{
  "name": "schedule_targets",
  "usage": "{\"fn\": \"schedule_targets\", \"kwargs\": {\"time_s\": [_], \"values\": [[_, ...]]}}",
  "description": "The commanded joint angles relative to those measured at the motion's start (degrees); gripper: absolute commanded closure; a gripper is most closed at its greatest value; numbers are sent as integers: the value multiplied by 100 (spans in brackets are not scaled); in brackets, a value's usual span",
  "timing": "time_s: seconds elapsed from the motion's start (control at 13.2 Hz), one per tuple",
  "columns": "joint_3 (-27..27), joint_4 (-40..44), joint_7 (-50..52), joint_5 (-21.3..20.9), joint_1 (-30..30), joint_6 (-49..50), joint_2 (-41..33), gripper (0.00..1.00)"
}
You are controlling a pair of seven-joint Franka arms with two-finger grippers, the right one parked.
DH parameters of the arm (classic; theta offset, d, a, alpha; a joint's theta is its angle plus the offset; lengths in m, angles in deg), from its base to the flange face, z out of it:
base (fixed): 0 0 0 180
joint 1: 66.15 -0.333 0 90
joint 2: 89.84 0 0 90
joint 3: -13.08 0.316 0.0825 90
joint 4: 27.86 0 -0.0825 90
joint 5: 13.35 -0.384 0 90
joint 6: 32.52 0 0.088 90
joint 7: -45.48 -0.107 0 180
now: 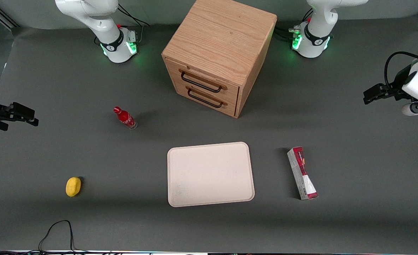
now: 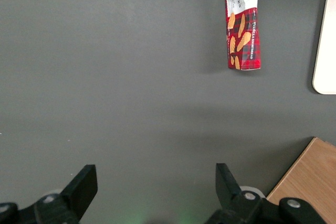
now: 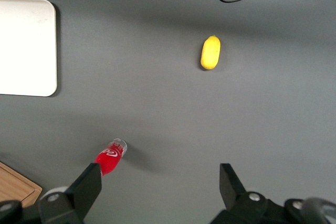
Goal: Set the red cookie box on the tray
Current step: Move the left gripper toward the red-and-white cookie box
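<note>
Next, my left gripper grabs the red cookie box (image 1: 302, 173) across its middle to place it on the tray, since the box is long and narrow.
The red cookie box (image 1: 302, 173) (image 2: 242, 22) lies flat on the grey table beside the tray, toward the working arm's end. It is long and narrow, red and white with orange cookie pictures. The tray (image 1: 210, 174) (image 2: 326, 51) (image 3: 26, 45) is cream, flat and bare, in the middle of the table near the front camera. My left gripper (image 1: 366, 96) (image 2: 156, 174) hangs open at the working arm's end of the table, farther from the front camera than the box and well apart from it. Nothing is between its fingers.
A wooden drawer cabinet (image 1: 216, 53) (image 2: 310, 177) stands farther from the front camera than the tray. A small red bottle (image 1: 124, 118) (image 3: 107, 158) and a yellow lemon-like object (image 1: 73, 186) (image 3: 210, 52) sit toward the parked arm's end. A black cable (image 1: 58, 230) lies near the front edge.
</note>
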Motion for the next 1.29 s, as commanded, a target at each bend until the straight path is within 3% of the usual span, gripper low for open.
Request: {"fn": "schedule_targets", "kwargs": {"time_s": [0.0,0.61,0.83,1.21], "values": [[-66,243,-51,-104,-19,315,77,0],[-145,567,36,-25,17,526,216,0],[-539,1672,255,10,183,1071,961,0],[-1743,3368,2239,-25,385,1046,2534,0]]}}
